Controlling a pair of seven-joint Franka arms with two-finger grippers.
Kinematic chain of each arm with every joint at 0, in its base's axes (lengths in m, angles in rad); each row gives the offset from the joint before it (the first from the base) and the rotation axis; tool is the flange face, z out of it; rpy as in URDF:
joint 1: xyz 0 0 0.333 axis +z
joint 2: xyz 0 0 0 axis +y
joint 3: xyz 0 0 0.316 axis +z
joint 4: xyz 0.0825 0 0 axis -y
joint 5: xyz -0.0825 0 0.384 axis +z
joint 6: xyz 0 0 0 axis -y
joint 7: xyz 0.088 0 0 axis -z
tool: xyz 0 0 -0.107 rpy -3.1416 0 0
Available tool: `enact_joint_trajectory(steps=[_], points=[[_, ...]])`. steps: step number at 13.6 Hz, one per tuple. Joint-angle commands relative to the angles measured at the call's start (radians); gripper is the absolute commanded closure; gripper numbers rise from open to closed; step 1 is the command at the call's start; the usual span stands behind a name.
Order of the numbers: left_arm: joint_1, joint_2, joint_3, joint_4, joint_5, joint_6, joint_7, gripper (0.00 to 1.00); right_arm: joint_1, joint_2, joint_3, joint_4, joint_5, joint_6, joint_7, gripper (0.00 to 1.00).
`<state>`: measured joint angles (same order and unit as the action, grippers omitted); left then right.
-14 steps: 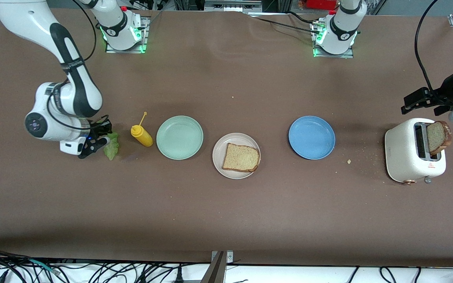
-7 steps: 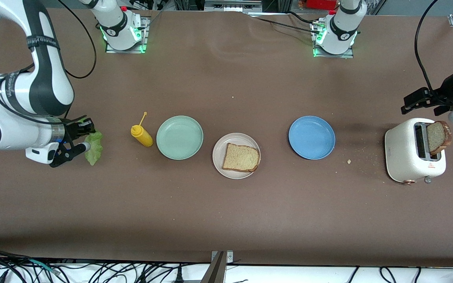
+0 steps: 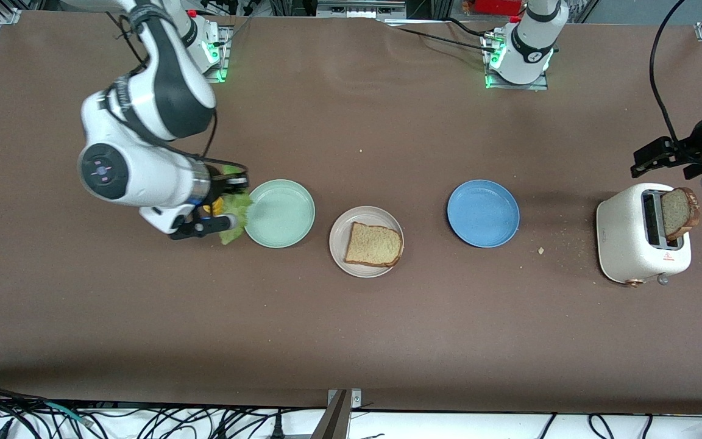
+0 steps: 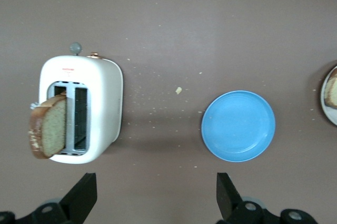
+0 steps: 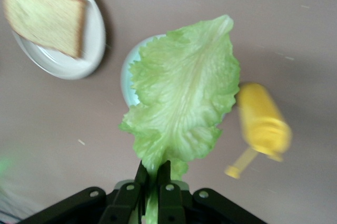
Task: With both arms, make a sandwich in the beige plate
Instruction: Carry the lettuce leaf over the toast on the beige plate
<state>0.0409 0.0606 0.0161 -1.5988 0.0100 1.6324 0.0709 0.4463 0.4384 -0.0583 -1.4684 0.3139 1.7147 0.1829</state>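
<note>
The left gripper grabs the bread slice's top crust sticking out next. The toaster slot hems in the lower part of the bread slice.
My right gripper (image 3: 226,204) is shut on a ruffled green lettuce leaf (image 3: 234,214) and holds it in the air over the yellow bottle, beside the mint green plate (image 3: 278,213). In the right wrist view the leaf (image 5: 184,95) hangs from my right gripper (image 5: 154,170). One brown bread slice (image 3: 374,245) lies on the beige plate (image 3: 343,227) at the table's middle; it also shows in the right wrist view (image 5: 45,18). A second slice (image 3: 679,213) sticks up from the white toaster (image 3: 634,234). My left gripper (image 4: 156,195) is open and empty, in the air above the toaster.
A blue plate (image 3: 482,213) sits between the beige plate and the toaster. A yellow squeeze bottle (image 5: 261,122) stands beside the mint green plate, mostly hidden under my right hand in the front view. Crumbs lie near the toaster.
My right arm has risen and then moved inward past the yellow bottle to the mint green plate's edge, carrying the lettuce. The left arm has barely moved.
</note>
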Motion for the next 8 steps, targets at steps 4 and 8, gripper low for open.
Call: enact_joint_trajectory(steps=[4,8], points=[[0.141,0.063,-0.005,-0.004,0.038,0.061,0.217,0.0,0.224,0.187,-0.011,0.042,0.025,0.478,0.066,1.0],[0.22,0.143,-0.005,-0.009,0.048,0.128,0.295,0.01,0.334,0.296,-0.012,0.034,-0.058,0.75,-0.011,1.0]])
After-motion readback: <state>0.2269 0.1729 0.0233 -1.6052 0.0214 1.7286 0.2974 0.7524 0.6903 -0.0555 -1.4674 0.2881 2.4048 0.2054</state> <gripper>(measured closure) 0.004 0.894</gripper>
